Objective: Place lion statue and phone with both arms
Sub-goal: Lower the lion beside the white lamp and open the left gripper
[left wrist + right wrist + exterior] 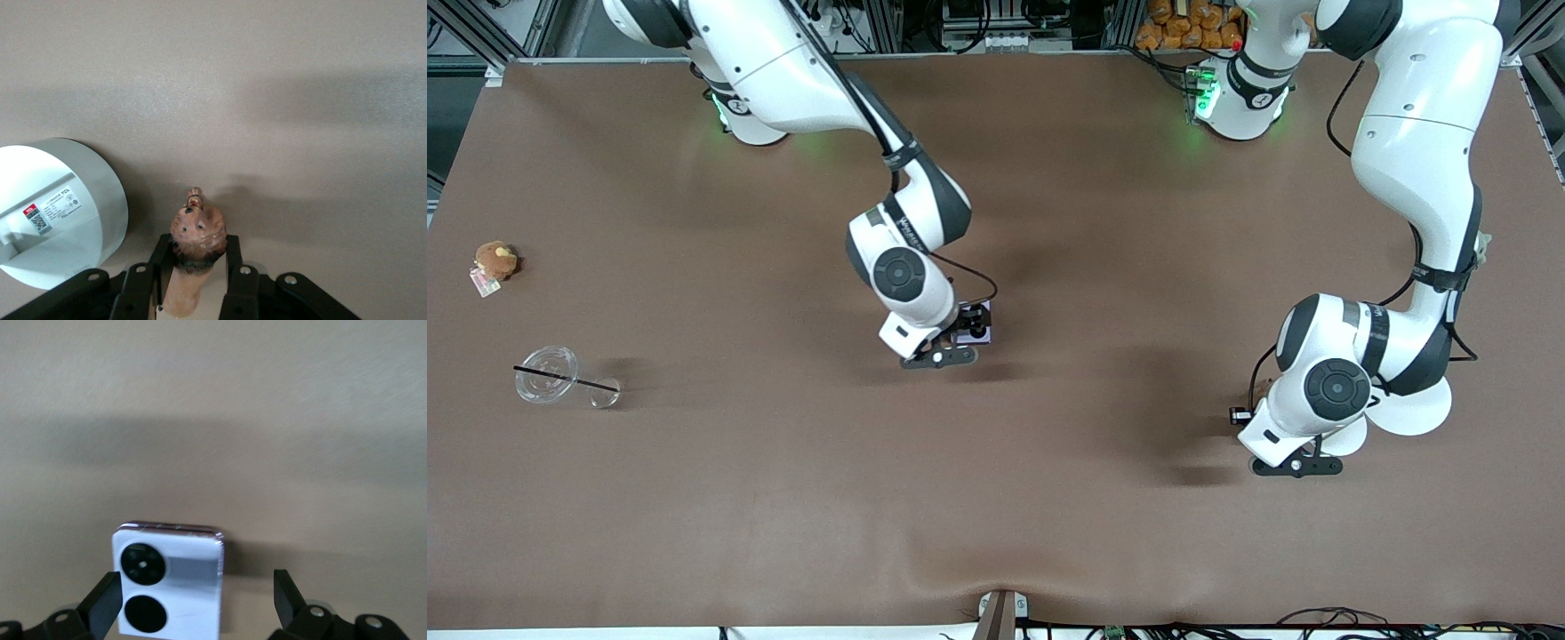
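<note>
I need to let go of the lion statue (197, 230) with my left gripper now, because the statue stands low over the table, close beside the white lamp.
In the left wrist view the lion statue (197, 230), a small reddish-brown figurine, sits between my left gripper's (198, 259) black fingers, which are shut on its body, its head poking out past the fingertips low over the table. In the front view the left gripper (1243, 411) is toward the left arm's end of the table, and the arm hides the lion. The phone (170, 583), pale with two black camera circles, lies flat on the table near the middle (976, 322). My right gripper (197, 597) is still above it, open.
A white round lamp with a label (57, 213) stands right beside the held lion, under the left arm (1409, 409). Toward the right arm's end lie a round brown plush toy with a tag (495, 260) and a clear cup with a black straw (547, 375).
</note>
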`<state>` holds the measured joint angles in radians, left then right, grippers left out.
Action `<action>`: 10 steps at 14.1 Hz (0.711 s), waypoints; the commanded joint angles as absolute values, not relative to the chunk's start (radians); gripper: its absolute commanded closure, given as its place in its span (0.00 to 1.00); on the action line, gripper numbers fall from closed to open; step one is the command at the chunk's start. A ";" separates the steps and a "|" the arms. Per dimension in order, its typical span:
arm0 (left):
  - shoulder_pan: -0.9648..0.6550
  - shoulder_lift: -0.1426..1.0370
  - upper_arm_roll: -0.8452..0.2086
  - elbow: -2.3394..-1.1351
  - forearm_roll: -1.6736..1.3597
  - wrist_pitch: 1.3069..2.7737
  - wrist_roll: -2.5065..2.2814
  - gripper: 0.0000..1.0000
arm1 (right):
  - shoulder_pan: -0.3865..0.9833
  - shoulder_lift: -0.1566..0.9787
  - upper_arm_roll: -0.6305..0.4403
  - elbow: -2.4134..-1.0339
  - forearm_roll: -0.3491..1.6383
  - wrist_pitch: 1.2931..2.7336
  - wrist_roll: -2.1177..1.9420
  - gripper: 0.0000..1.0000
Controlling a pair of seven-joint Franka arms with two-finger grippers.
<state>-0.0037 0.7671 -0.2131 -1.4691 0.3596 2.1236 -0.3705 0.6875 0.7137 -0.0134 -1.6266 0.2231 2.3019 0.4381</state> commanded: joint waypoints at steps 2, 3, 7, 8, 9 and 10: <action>0.012 0.770 -0.219 -1.471 0.354 2.123 -0.368 0.82 | 0.727 0.756 -0.023 -1.586 0.229 2.327 0.498 0.00; 0.017 0.770 -0.219 -1.477 0.351 2.123 -0.373 0.37 | 0.732 0.762 -0.023 -1.586 0.216 2.332 0.500 0.00; 0.017 0.755 -0.219 -1.480 0.353 2.115 -0.374 0.00 | 0.732 0.775 -0.023 -1.585 0.196 2.338 0.505 0.00; 0.015 0.740 -0.225 -1.480 0.353 2.112 -0.380 0.00 | 0.738 0.779 -0.023 -1.585 0.196 2.345 0.511 0.00; 0.011 0.721 -0.229 -1.480 0.353 2.102 -0.380 0.00 | 0.744 0.781 -0.023 -1.583 0.195 2.347 0.532 0.00; 0.006 0.698 -0.230 -1.477 0.353 2.071 -0.380 0.00 | 0.747 0.784 -0.025 -1.580 0.195 2.349 0.541 0.00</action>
<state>0.0115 0.7570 -0.2217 -1.4684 0.3584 2.1193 -0.3739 0.7268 0.7604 -0.0155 -1.6111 0.2145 2.3437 0.4927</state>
